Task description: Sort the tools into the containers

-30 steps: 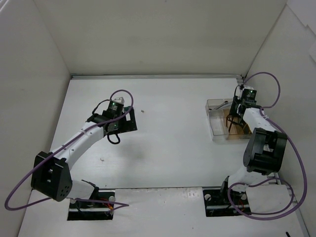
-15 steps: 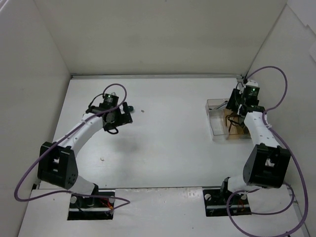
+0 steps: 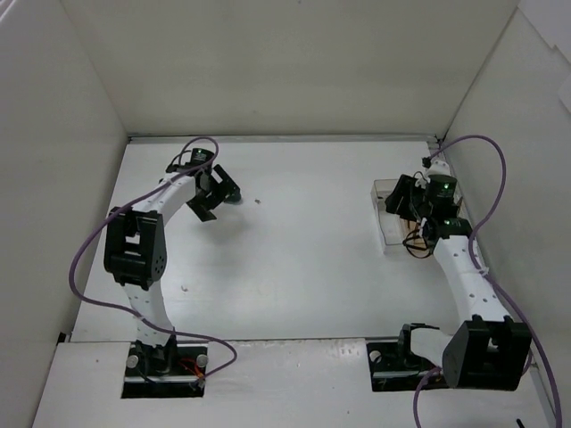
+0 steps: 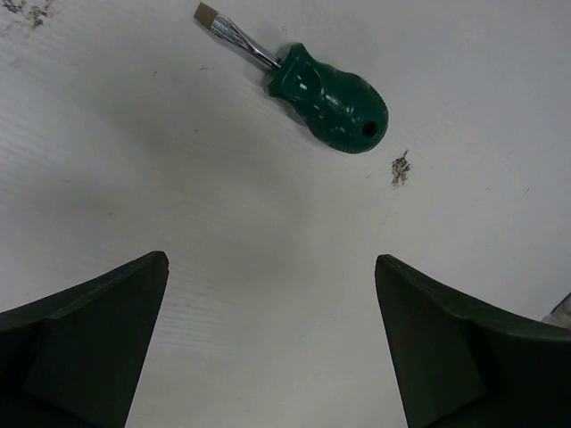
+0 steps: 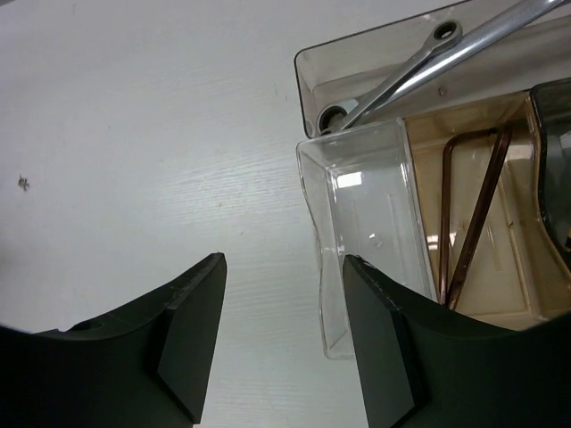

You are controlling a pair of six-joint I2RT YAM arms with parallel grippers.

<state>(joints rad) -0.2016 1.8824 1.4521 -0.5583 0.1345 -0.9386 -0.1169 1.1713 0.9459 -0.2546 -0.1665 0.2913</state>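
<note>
I need to grab the screwdriver across its green handle's rounded end [image 3: 235,197] [image 4: 353,112] with my left gripper next. The blade side then stays free to hand over to my right gripper.
A stubby green-handled screwdriver [image 4: 330,98] lies flat on the white table, its blade pointing up-left in the left wrist view. My left gripper [image 4: 270,260] hangs open just short of it, with nothing between the fingers. At the far right stand the containers: one [image 5: 312,67] holds a silver wrench [image 5: 419,64], a clear one [image 5: 366,201] has nothing in it, and a tan-bottomed one [image 5: 513,267] holds thin hex keys [image 5: 471,218]. My right gripper [image 5: 284,260] is open over the clear container's left wall and holds nothing.
A tiny dark speck [image 3: 258,200] lies on the table just right of the screwdriver. White walls close the table in on the left, back and right. The right arm's purple cable [image 3: 486,169] loops beside the containers.
The left arm has swung toward the far left, bringing its open gripper up to the screwdriver. The right gripper has opened and shifted left off the tan-bottomed container.
</note>
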